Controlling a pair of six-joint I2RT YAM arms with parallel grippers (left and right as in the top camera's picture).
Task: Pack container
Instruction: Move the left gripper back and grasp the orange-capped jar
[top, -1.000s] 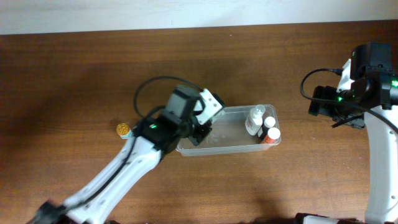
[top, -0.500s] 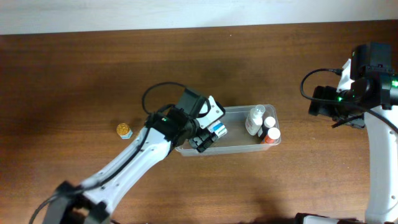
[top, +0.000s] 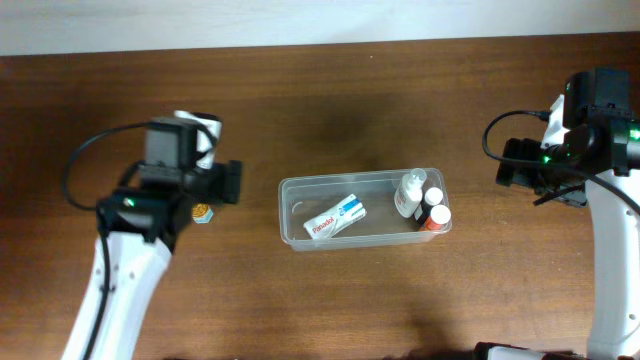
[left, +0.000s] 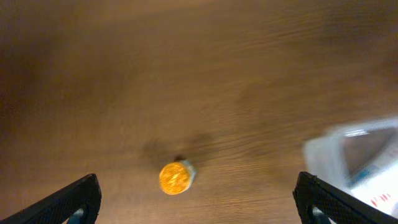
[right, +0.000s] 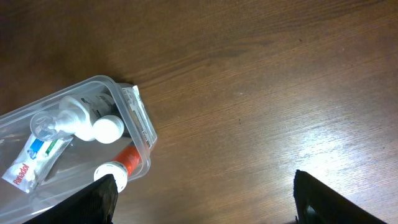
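Observation:
The left gripper needs to grab the orange-lidded jar (top: 201, 211) by its sides next, so the bottom of the jar stays free to rest in the container.
The container (top: 283, 214) is a clear shallow tub at mid-table. In it lie a white Panadol box (top: 335, 218), a clear pump bottle (top: 410, 192) and a red bottle with a white cap (top: 437, 218). The tub's corner also shows in the left wrist view (left: 348, 146) and in the right wrist view (right: 138, 111). My left gripper (top: 190, 190) hovers open and empty at the left, above a small orange-lidded jar (top: 201, 211). That jar (left: 175, 178) sits between the spread fingers (left: 74, 199). My right gripper (top: 525, 172) hangs open and empty to the right of the tub.
A second white-capped bottle (top: 433, 196) stands beside the pump bottle in the tub's right end. Bare brown wood surrounds the tub (right: 261, 99). A pale wall strip runs along the table's far edge (top: 320, 20).
My left gripper opened and left the white box in the tub, then swung left to hover over the orange-lidded jar. The right arm has not moved.

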